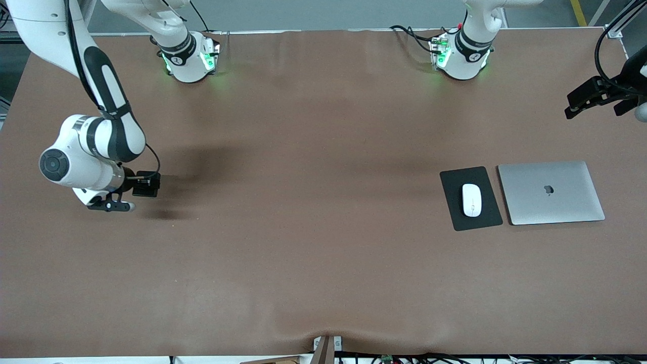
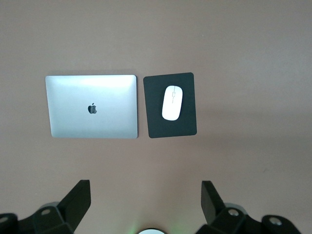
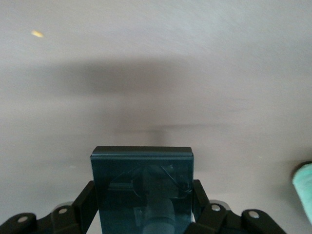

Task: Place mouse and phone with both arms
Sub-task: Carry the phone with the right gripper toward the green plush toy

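Observation:
I will keep holding the phone in my right gripper, because the phone's lower edge (image 1: 146, 193) (image 3: 141, 151) is hanging above the table and its shadow is set apart. I should first move it about 5 cm toward the green plush toy and lower it about 4 cm, and only then let go.
The white mouse (image 1: 471, 199) lies on a black mouse pad (image 1: 455, 215) toward the left arm's end of the table; the left wrist view shows the mouse (image 2: 171, 103) from above. The black phone (image 1: 150, 184) hangs a little above the table at the right arm's end, held level, and my right gripper (image 1: 141, 185) is shut on it. In the right wrist view the phone (image 3: 142, 185) fills the space between the fingers (image 3: 199, 197). My left gripper (image 1: 576, 106) is raised over the table's edge at the left arm's end, open and empty, with its fingers (image 2: 78, 195) wide apart.
A closed silver laptop (image 1: 551, 192) lies right beside the mouse pad, toward the left arm's end; the left wrist view shows the laptop (image 2: 92, 107) too. Both arm bases (image 1: 189, 58) stand along the table's edge farthest from the front camera. Brown tabletop stretches between the two arms.

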Controlling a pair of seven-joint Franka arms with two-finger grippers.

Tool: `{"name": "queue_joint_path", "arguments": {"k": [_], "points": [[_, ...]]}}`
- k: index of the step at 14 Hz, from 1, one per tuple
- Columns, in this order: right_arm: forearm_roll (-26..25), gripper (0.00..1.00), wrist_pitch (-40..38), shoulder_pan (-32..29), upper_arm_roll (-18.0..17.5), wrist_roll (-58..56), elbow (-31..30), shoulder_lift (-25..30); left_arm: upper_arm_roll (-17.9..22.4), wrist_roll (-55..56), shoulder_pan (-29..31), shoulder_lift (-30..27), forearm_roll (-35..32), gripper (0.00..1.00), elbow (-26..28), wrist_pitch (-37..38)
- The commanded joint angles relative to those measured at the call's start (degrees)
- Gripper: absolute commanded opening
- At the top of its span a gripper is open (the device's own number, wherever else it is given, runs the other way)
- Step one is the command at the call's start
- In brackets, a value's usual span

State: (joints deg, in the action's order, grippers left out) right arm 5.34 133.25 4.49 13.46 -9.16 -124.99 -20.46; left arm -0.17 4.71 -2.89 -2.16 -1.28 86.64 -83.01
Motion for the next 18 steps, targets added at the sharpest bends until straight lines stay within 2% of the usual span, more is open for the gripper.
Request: {"name": "queue_joint_path", "arguments": {"k": [1,6,16,17,18], "points": [[0.02,0.0,0.95,-1.15,-0.71,-1.3,-2.63,2.54,-0.36,0.66,-0.36,0.58,0.23,1.0,0.02,0.13],[0.11,0.0,4.91,-2.56,-0.71,-2.96,-5.44,2.1,-2.29,0.66,-0.01,0.32,0.32,1.0,-0.07,0.31],[0.29,0.0,8.43,-4.67,-0.89,-3.68,-7.55,-0.27,-2.21,0.74,0.17,0.76,-0.04,1.0,-0.24,-1.36],[0.29,0.02,8.43,-4.67,-0.89,-3.68,-7.46,-0.71,-2.2,0.74,0.34,0.84,-0.04,1.0,-0.24,-1.45],[0.29,0.15,8.43,-4.67,-0.89,-3.68,-7.38,-0.8,-2.2,0.74,0.34,0.84,-0.04,1.0,-0.24,-1.54]]}}
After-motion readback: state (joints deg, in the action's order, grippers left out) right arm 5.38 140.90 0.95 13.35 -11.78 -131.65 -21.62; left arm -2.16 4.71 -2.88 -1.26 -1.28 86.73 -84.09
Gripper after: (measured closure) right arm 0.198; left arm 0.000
